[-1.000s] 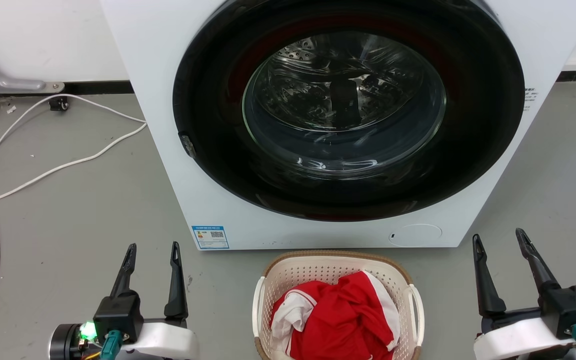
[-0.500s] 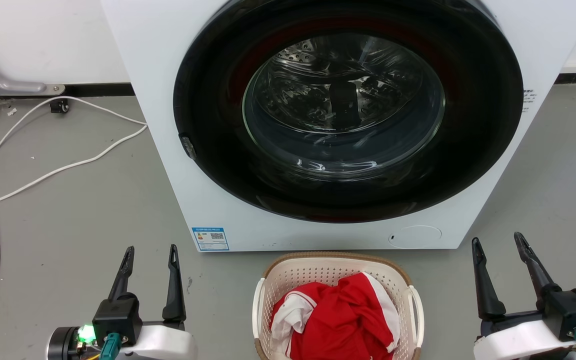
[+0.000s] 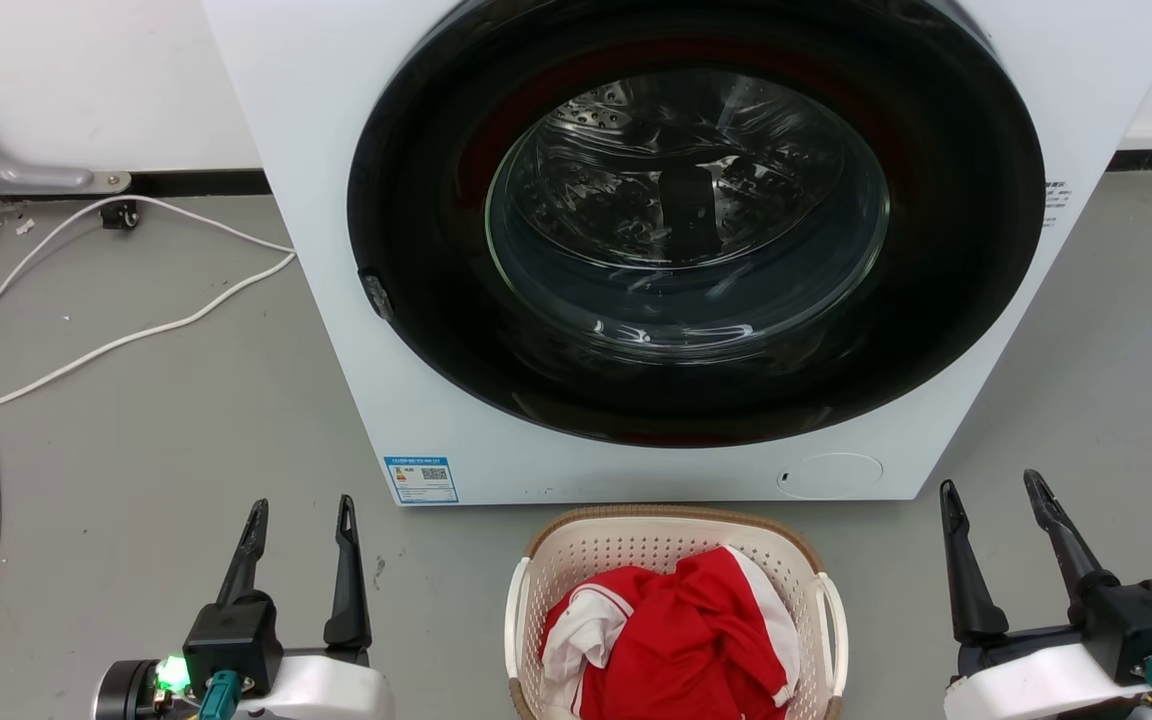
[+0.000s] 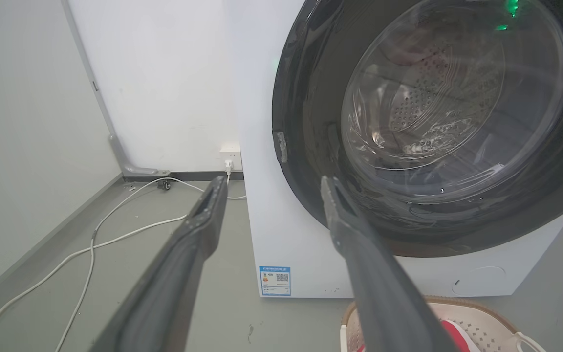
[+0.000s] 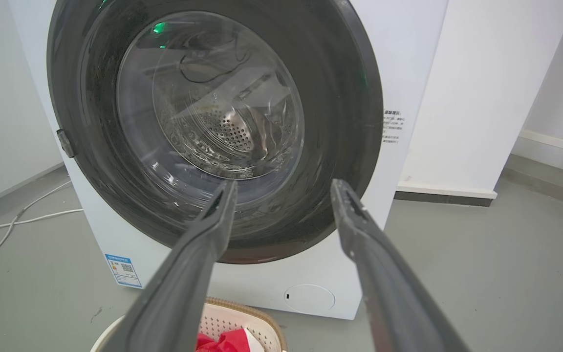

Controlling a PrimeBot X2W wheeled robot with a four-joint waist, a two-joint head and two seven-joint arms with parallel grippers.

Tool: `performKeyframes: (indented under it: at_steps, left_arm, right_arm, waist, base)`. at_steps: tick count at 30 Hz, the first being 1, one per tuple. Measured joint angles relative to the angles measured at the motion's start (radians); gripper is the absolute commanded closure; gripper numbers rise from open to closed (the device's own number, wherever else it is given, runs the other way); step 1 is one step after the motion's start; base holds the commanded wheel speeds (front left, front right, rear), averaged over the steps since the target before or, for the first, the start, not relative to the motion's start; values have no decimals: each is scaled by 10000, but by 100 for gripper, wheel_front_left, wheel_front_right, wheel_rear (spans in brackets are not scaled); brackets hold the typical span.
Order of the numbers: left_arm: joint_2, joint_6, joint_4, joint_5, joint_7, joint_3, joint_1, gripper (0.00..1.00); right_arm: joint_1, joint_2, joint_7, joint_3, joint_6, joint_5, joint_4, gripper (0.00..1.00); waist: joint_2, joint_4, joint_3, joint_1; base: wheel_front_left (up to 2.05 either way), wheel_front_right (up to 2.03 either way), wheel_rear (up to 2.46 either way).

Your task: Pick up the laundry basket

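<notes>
The left gripper grabs the basket's narrow side handle (image 3: 514, 624) next, since loose clothes (image 3: 680, 630) fill the basket and would spill if the basket tipped.
The laundry basket (image 3: 671, 525) stands on the floor just in front of the washer, cream-white and perforated, with a brown rim and white side handles. Red and white clothes (image 3: 671, 640) fill it. My left gripper (image 3: 301, 508) hovers open to the basket's left, well apart from it. To the basket's right my right gripper (image 3: 993, 488) is open too, holding nothing. The left wrist view catches the basket (image 4: 487, 320) at the bottom right, beside the open left gripper (image 4: 271, 182). In the right wrist view the basket (image 5: 247, 320) lies low between the open right gripper (image 5: 284, 185) fingers.
A white front-loading washer (image 3: 316, 150) with a dark round door (image 3: 696, 220) stands close behind the basket. White cables (image 3: 106, 345) trail over the grey floor at the left. A white wall with a dark skirting runs behind.
The head view has shifted a little, so both grippers and the basket sit slightly lower in it. Both grippers stay open and the basket has not moved.
</notes>
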Motion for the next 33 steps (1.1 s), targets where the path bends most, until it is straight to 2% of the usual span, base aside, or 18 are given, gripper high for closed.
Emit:
performKeyframes:
  at_steps: [7, 14, 20, 33]
  left_arm:
    - [-6, -107, 63, -104, 0, -29, -232, 0]
    - [-6, -625, 780, -167, -13, -159, -1300, 0]
    - [-10, -1022, 2360, -270, -13, -485, -2360, 0]
    - [-10, -1446, 5716, -309, -13, -913, -4734, 0]
  right_arm:
    - [-44, 0, 0, -59, 0, 27, 67, 0]
    - [-783, -4, -2, -84, 0, -564, 878, 0]
    - [-1715, -6, 0, -69, 0, -1145, 1990, 0]
    - [-3796, -19, -2, 353, 4, -2021, 4307, 0]
  waist:
    - [0, -46, 163, 0]
    - [0, -130, 785, 0]
    - [0, -202, 1567, 2]
    - [0, -426, 3435, 3]
  base:
    - [0, 0, 0]
    - [0, 0, 0]
    - [0, 0, 0]
    - [0, 0, 0]
